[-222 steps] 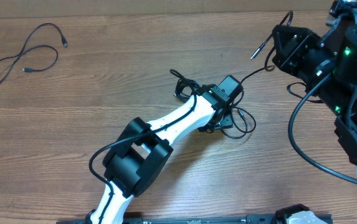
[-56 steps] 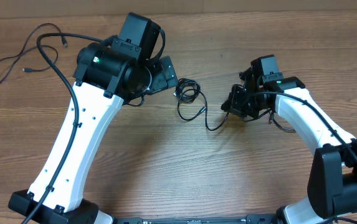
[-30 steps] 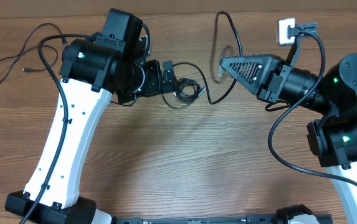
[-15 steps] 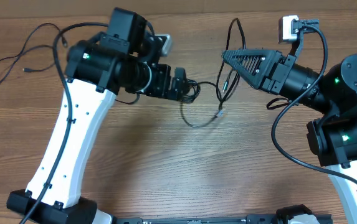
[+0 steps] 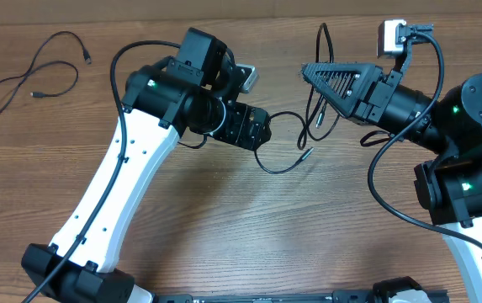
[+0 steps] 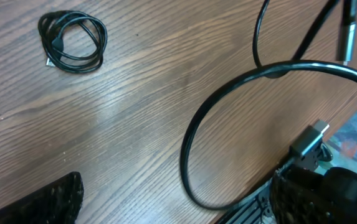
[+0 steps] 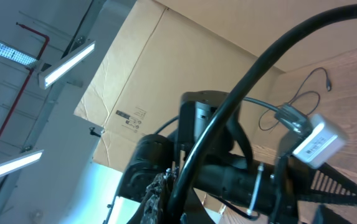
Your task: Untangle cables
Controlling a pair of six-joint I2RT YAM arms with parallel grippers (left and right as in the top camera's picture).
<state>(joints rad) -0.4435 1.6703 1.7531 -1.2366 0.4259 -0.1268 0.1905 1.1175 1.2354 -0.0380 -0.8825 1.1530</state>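
I need to grab the black cable's low loop near its plug end with my left gripper to untangle the cable, and the plug should stay free.
One thin black cable hangs from my raised right gripper, which is shut on it; its lower part loops in the air to a plug end. In the right wrist view the cable runs up from beside the finger. My left gripper is open high over the table, the cable's loop passing between its fingers. A small coiled cable lies ahead of it, apart. Another cable lies loose at the far left.
The table's far edge runs along the top of the overhead view. My left arm spans the table's left half. The right arm's base stands at the right. A metal rail shows at the table's front edge.
My left gripper has risen towards the hanging cable. The right gripper stays raised and shut on the cable; its plug end has shifted slightly.
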